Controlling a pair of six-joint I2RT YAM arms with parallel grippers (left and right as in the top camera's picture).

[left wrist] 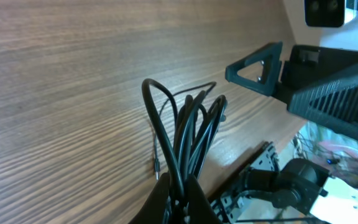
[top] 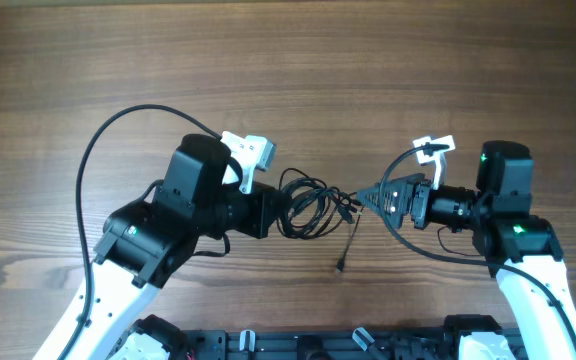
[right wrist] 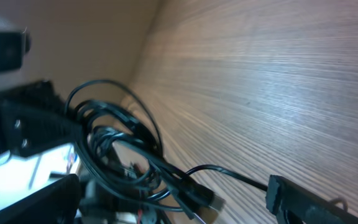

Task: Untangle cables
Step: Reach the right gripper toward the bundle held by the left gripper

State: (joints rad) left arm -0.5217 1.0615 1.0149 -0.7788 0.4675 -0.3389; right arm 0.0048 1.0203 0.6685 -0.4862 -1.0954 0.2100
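Observation:
The cords and plug point(top: 347, 207) point(right wrist: 199, 195) are at the bundle's side opposite my left gripper. My right gripper should grab them there, so the loops stay free to untangle.
The cables point(top: 308, 205) are a bundle of thin black looped cords in the middle of the table. One loose end trails toward the front and ends in a small plug point(top: 340, 267). My left gripper point(top: 276, 210) is shut on the bundle's left side. In the left wrist view the loops point(left wrist: 188, 127) rise from the shut jaws point(left wrist: 182, 198), with a metal-tipped plug point(left wrist: 156, 168) beside them. My right gripper point(top: 373, 198) is open at the bundle's right side. In the right wrist view, cords and a plug point(right wrist: 205, 195) lie between its spread fingers point(right wrist: 166, 210).
The wooden table point(top: 288, 70) stretches far behind both arms. Thicker black camera cords point(top: 413, 245) arc over the left arm point(top: 93, 150) and hang under the right wrist. The robot base rail point(top: 298, 345) runs along the front edge.

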